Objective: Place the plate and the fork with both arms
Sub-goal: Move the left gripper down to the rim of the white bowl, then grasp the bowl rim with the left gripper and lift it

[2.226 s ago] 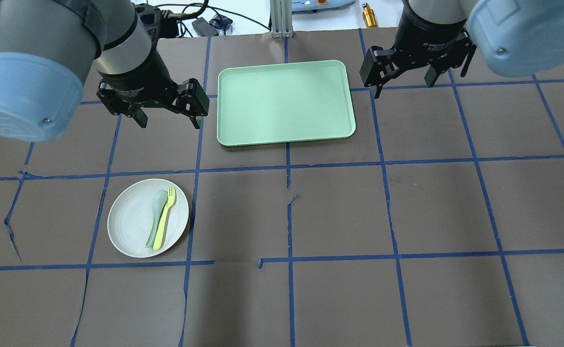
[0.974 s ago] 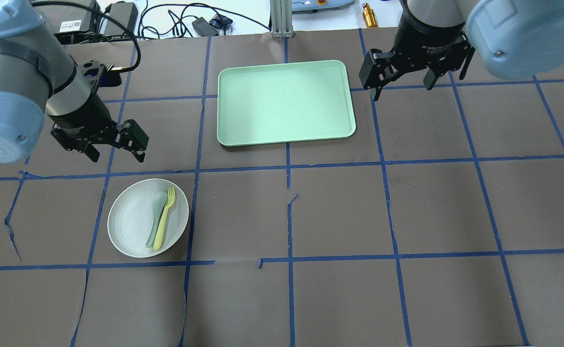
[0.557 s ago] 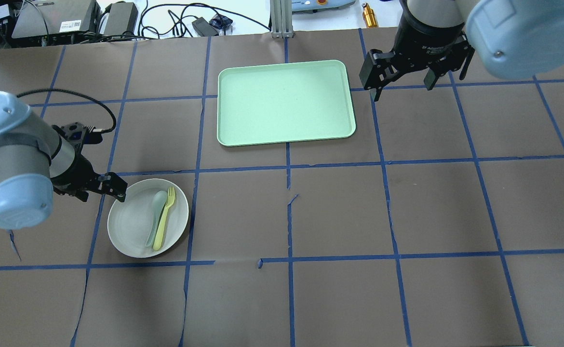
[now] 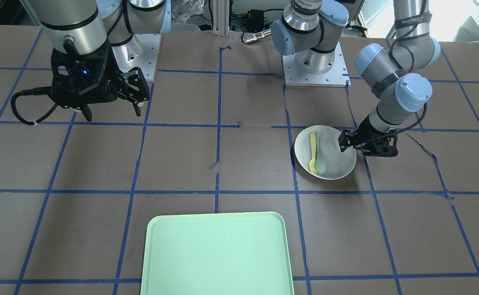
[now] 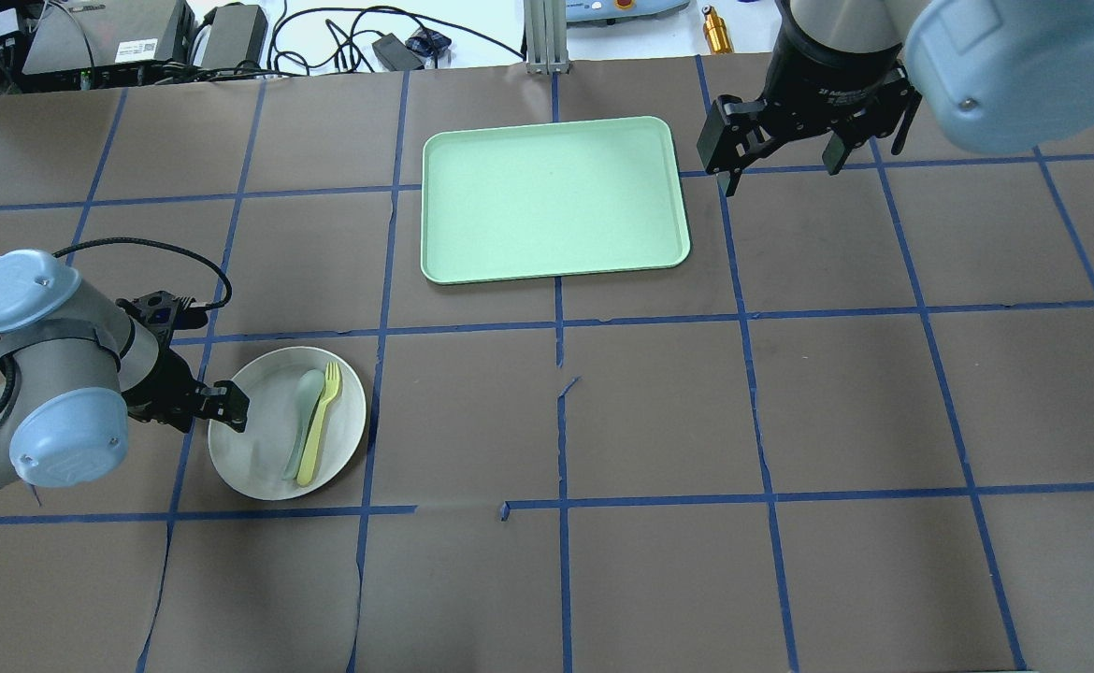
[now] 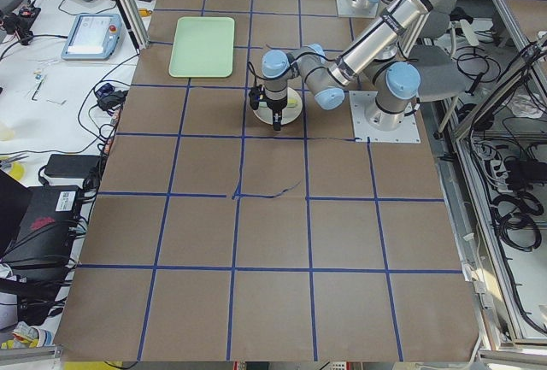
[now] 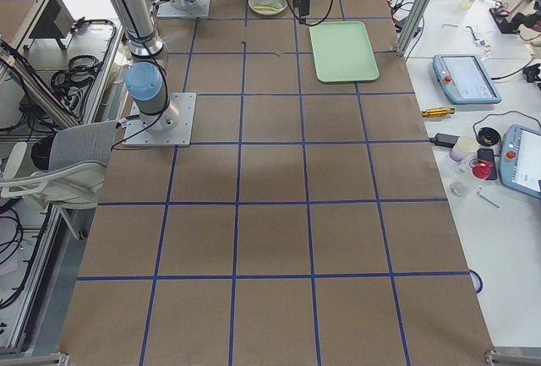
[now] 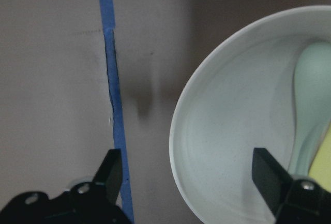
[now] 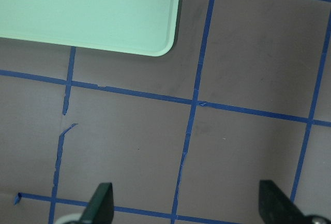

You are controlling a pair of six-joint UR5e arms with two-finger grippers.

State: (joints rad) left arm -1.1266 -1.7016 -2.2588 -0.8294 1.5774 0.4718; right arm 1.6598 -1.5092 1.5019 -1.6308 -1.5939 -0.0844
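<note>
My left gripper should grab the plate by its rim [image 4: 353, 153] next. Then it can place the off-white plate with its fork in the mint-green tray [image 4: 217, 255].
The off-white plate [image 5: 257, 463] sits on the table's left half, with the yellow-green fork [image 5: 320, 425] lying in it beside a pale teal spoon [image 5: 300, 419]. My left gripper [image 5: 204, 417] is open and low at the plate's left rim. In the left wrist view [image 8: 189, 180] one finger stands outside the rim [image 8: 178, 115] and the other inside the plate. The plate [image 4: 340, 169] and fork [image 4: 312, 152] also show in the front view, with the left gripper [image 4: 361, 147] at the rim. My right gripper [image 5: 777, 171] is open and empty, high beside the tray's right edge.
The mint-green tray [image 5: 556, 196] lies at the far middle of the table; it also shows in the front view [image 4: 217, 254] and the right wrist view [image 9: 88, 6]. Blue tape lines grid the brown table cover. Cables and devices lie beyond the far edge.
My left arm has swung from near the tray down to the plate, and its open gripper now straddles the plate's left rim. The right arm has barely moved.
</note>
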